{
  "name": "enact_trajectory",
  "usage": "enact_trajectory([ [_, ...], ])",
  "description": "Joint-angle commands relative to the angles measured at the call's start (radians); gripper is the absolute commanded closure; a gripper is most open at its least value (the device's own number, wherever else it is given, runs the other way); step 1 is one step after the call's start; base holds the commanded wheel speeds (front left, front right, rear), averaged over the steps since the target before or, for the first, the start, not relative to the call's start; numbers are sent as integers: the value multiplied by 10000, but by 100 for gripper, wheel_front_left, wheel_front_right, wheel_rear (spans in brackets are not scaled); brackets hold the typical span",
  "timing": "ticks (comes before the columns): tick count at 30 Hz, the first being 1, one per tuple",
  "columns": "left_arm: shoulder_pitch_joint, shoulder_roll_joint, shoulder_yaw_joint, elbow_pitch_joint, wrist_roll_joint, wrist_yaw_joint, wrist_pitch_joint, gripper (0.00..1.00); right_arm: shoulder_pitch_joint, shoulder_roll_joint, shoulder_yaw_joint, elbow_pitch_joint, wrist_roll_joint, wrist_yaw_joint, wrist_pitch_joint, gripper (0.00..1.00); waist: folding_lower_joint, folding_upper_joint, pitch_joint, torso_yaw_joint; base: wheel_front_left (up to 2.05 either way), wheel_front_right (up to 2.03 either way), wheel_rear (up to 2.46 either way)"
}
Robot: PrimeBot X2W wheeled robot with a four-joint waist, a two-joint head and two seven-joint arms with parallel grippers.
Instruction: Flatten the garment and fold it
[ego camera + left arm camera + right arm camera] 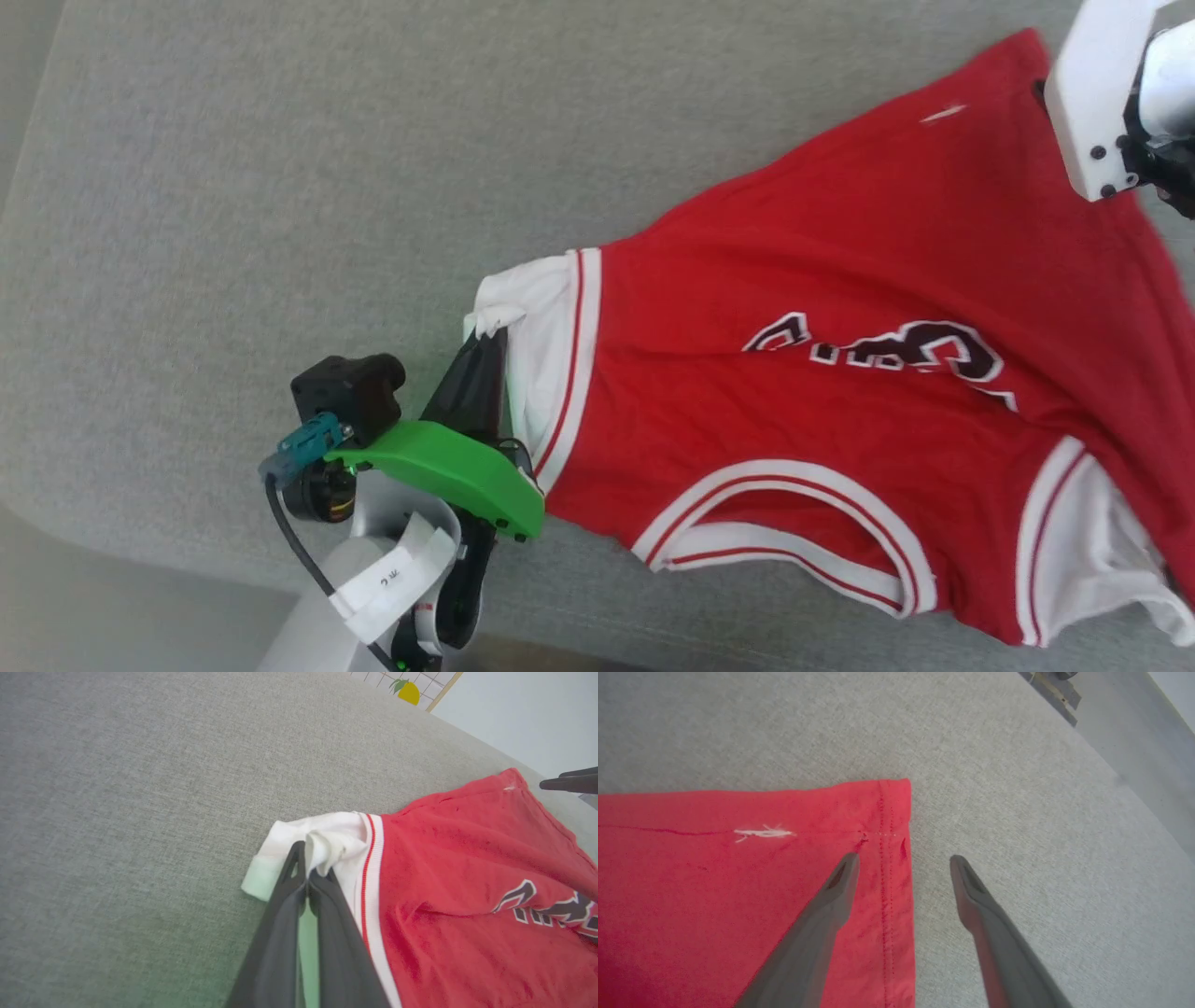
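Observation:
The shirt's side needs to be folded over the shirt's red body (851, 258), so my right gripper will pick it up by its hemmed corner (1022, 50) next.
The garment (840, 280), a red T-shirt with white sleeves and a dark printed logo, lies spread on the grey surface. My left gripper (487, 341) is shut on the bunched white sleeve (336, 830) at the shirt's left end, its fingers (280, 933) pressed together on the cloth. My right gripper (903, 858) is open and straddles the hem near the red corner (892, 798). One of its fingers is over the garment (714, 882) and the other over bare surface. The right arm's white wrist (1102, 103) sits at the shirt's far end.
The grey fabric surface (280, 187) stretches far to the left and behind the shirt. Its rounded front edge (56, 541) drops to the floor at the lower left. A wall with a yellow fruit picture (409, 693) stands beyond the surface.

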Motion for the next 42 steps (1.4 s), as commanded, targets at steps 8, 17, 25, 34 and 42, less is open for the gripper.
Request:
enact_trajectory([
  [8, -273, -150, -52, 143, 108, -66, -229, 100, -218, -415, 1170, 176, 309, -13, 1514, 0, -1, 0, 1007, 790, 0, 0, 0],
  [17, -255, -32, 56, 292, 48, -18, -257, 100, 44, -423, 473, -58, 933, -13, 1417, 100, -1, 0, 622, 380, 0, 0, 0],
  [25, -139, 287, 230, 468, -5, 48, -121, 100, 594, 150, -1088, -507, 1455, -13, -567, 100, -1, 0, -763, -482, 0, 0, 0],
  [34, 508, 582, 499, 618, -311, 187, 42, 100, 3401, 189, -2517, -2138, 2680, -13, -1111, 100, -1, 0, -2458, -1534, 0, 0, 0],
  [42, 1105, 669, 551, 573, -526, 301, 136, 100, 6955, 967, -3654, -3681, 3220, -13, -862, 100, -1, 0, -3187, -2002, 0, 0, 0],
])
